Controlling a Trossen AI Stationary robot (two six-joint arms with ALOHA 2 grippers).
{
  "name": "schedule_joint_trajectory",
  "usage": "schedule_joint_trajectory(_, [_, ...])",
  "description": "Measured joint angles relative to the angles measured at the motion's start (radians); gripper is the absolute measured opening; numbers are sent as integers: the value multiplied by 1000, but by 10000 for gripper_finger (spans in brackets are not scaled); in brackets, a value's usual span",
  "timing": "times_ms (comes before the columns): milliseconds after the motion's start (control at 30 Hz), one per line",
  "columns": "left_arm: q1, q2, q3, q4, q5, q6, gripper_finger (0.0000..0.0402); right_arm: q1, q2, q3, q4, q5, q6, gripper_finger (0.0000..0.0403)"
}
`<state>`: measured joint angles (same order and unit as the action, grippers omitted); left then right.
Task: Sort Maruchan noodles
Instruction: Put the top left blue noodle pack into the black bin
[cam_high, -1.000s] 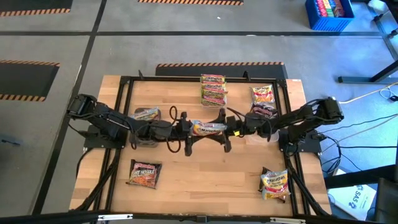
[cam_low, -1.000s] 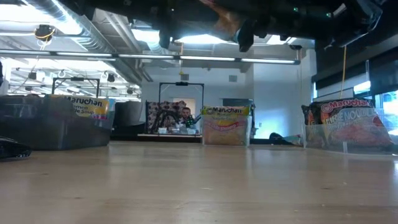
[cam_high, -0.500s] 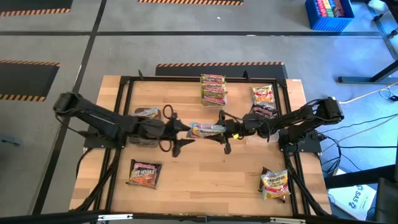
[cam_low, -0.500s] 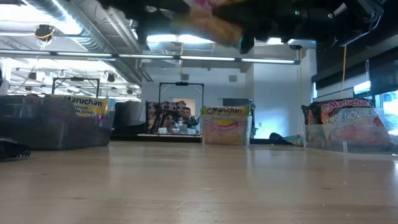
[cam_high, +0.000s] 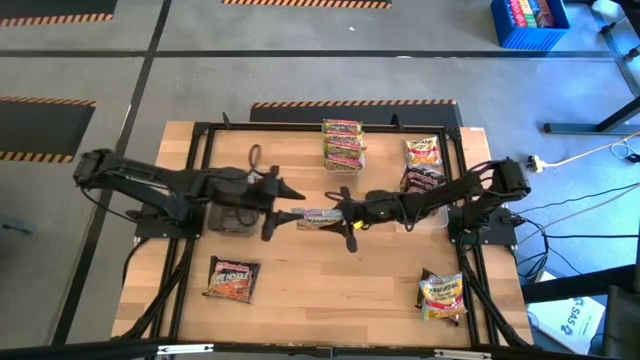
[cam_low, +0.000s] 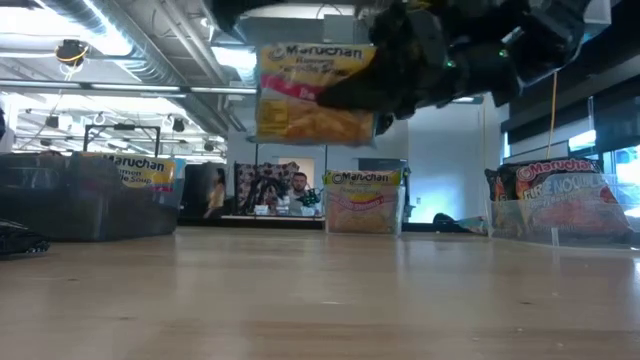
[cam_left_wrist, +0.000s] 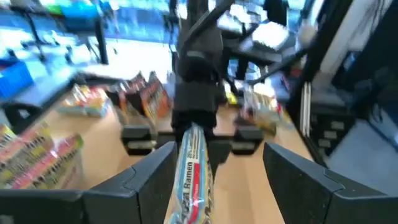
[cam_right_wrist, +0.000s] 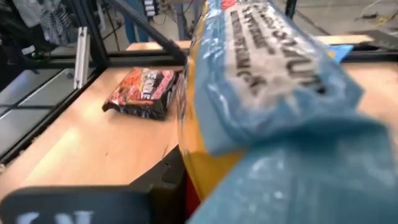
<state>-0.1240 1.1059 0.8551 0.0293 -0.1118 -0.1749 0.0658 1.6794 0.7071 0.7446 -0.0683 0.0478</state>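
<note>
The left gripper needs to sort the Maruchan packet into the black bin (cam_high: 232, 222), so next it should grab the packet by its side edge with the Ramen lettering (cam_high: 306, 217).
A yellow Maruchan noodles packet (cam_low: 315, 95) hangs upright above the table's middle, with my right gripper (cam_high: 345, 213) shut on it from the right. My left gripper (cam_high: 283, 210) stands open just left of the packet. In the left wrist view its fingers (cam_left_wrist: 149, 174) flank the packet's edge (cam_left_wrist: 194, 171) without touching it. An orange-red packet (cam_high: 232, 278) lies flat near the front left, and a yellow one (cam_high: 442, 295) near the front right. My right gripper pinches the packet's two flat faces between its fingers at the packet's right-hand end (cam_high: 335, 214). The fingers come level from the table's right. The packet hangs upright, one face toward the table's near edge, lifted clear of the table.
Two clear tubs and one black bin hold sorted packets: one tub at the far middle (cam_high: 343, 143), one tub at the far right (cam_high: 424, 165), and the black bin at the left (cam_high: 235, 185), under my left arm. A black frame (cam_high: 200, 135) rims the table. Bare wood lies in the near middle.
My left gripper has opened, let go of the yellow packet and drawn back up toward the table's left edge. My right gripper has closed on the packet, gone down and a little toward the left. The packet now hangs lower, upright.
</note>
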Motion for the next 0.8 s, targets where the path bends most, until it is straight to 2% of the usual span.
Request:
schedule_joint_trajectory(267, [49,209,213,-304,46,0,234,-1,35,102,-112,-20,-12,113])
schedule_joint_trajectory(467, [62,341,325,-471,132,-45,234,-1,39,121,-149,-10,-21,115])
schedule_joint_trajectory(600, [68,399,356,-506,203,-58,234,0,39,121,-167,-2,-17,115])
schedule_joint_trajectory(800, [67,434,362,-528,159,-58,231,-1,40,121,-176,6,-2,116])
